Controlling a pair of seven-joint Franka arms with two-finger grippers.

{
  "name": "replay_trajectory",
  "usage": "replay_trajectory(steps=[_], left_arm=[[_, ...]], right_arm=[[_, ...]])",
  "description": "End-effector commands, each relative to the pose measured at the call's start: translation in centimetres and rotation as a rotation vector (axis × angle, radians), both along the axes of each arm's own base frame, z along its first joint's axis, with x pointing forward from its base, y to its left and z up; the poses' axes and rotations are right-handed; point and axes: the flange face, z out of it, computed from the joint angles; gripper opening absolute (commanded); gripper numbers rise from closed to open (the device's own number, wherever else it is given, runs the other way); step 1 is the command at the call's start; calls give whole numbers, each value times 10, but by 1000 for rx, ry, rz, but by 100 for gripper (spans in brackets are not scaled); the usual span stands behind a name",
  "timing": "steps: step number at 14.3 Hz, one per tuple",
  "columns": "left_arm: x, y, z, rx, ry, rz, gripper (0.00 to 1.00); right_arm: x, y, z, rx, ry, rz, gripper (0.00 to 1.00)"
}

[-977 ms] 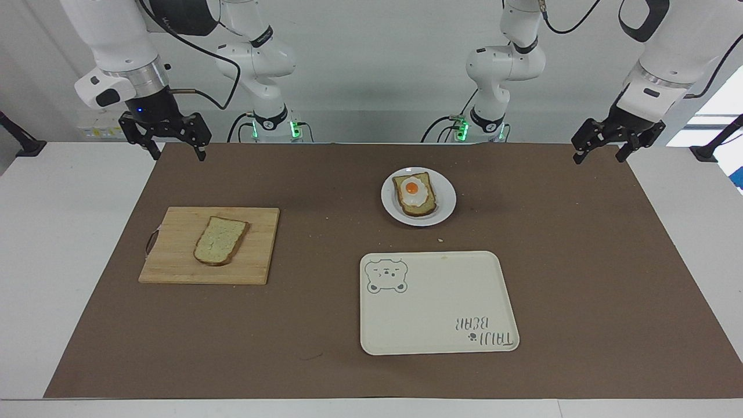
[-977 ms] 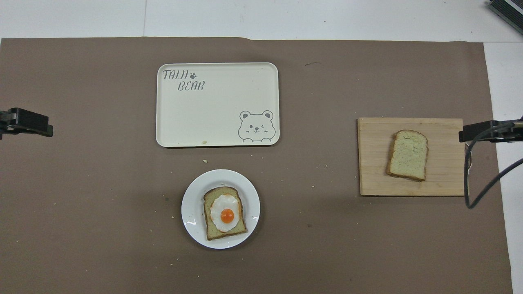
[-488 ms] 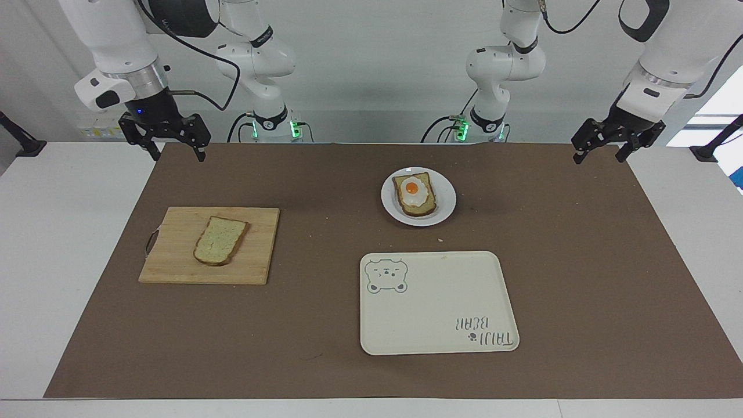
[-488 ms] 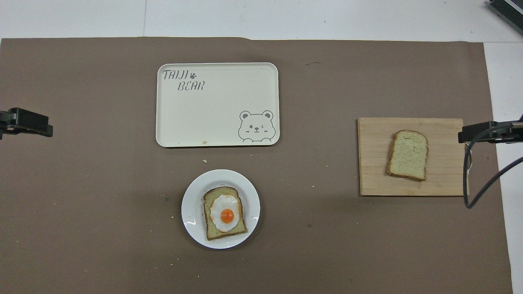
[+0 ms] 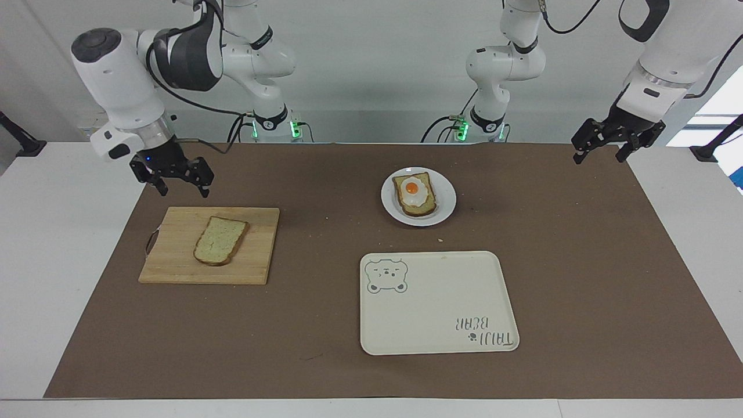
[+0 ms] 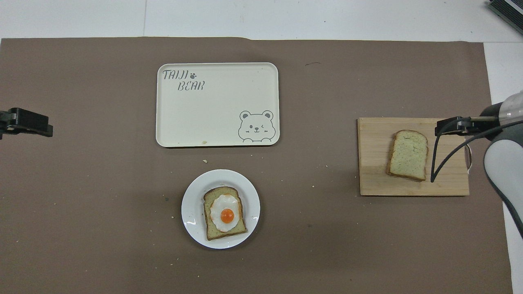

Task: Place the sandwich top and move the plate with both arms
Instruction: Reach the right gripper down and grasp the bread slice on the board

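The fried-egg sandwich on the plate (image 6: 224, 213) needs its top. My right gripper will next pick up the pale bread slice by its crust edge (image 6: 425, 154).
The sandwich top (image 5: 220, 240) is a plain pale slice that lies flat on a wooden cutting board (image 5: 174, 255) toward the right arm's end of the table; it also shows in the overhead view (image 6: 408, 155). The white plate (image 5: 446, 200) holds a bread slice with a fried egg (image 5: 414, 193) near the robots at the table's middle. My right gripper (image 5: 180, 187) is open and empty, in the air over the board's edge (image 6: 449, 126), apart from the slice. My left gripper (image 5: 601, 152) is open and empty and waits over the mat's edge at the left arm's end.
A cream tray with a bear drawing (image 5: 435, 302) lies farther from the robots than the plate. A brown mat (image 5: 325, 325) covers the table. The right arm's black cable (image 6: 434, 163) hangs over the board beside the slice.
My right gripper has come down and moved in over the cutting board's edge. The left arm, the slice, the plate and the tray have not moved.
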Motion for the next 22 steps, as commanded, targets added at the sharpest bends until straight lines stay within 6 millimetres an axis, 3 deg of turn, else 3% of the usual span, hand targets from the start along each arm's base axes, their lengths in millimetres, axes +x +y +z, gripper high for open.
replay_trajectory(steps=[1, 3, 5, 8, 10, 13, 16, 17, 18, 22], left_arm=[[-5, 2, 5, -13, 8, 6, 100], [-5, 3, 5, -13, 9, 7, 100], [-5, 2, 6, -13, 6, 6, 100], [-6, -1, 5, -13, 9, -2, 100], [-7, -1, 9, -21, 2, -7, 100], [-21, 7, -3, -61, 20, 16, 100], [-22, 24, -20, -166, 45, -17, 100], [-23, 28, -30, -199, 59, -36, 100], [-24, 30, -41, -234, 71, -55, 100], [-35, 24, -96, -346, 51, -152, 100]], right_arm=[[-6, -21, -60, 85, -39, -9, 100], [-7, -24, -85, 89, -49, -13, 100], [-5, -39, -113, 94, -37, -38, 100], [-18, -44, -154, 116, -36, -22, 100], [-27, -48, -167, 115, -23, -28, 100], [-28, -49, -175, 116, -10, -15, 100], [-29, -49, -182, 119, 5, -1, 10], [-29, -52, -190, 119, 15, -10, 0], [-31, -60, -192, 118, 18, -20, 0], [-29, -59, -191, 120, 16, -25, 0]])
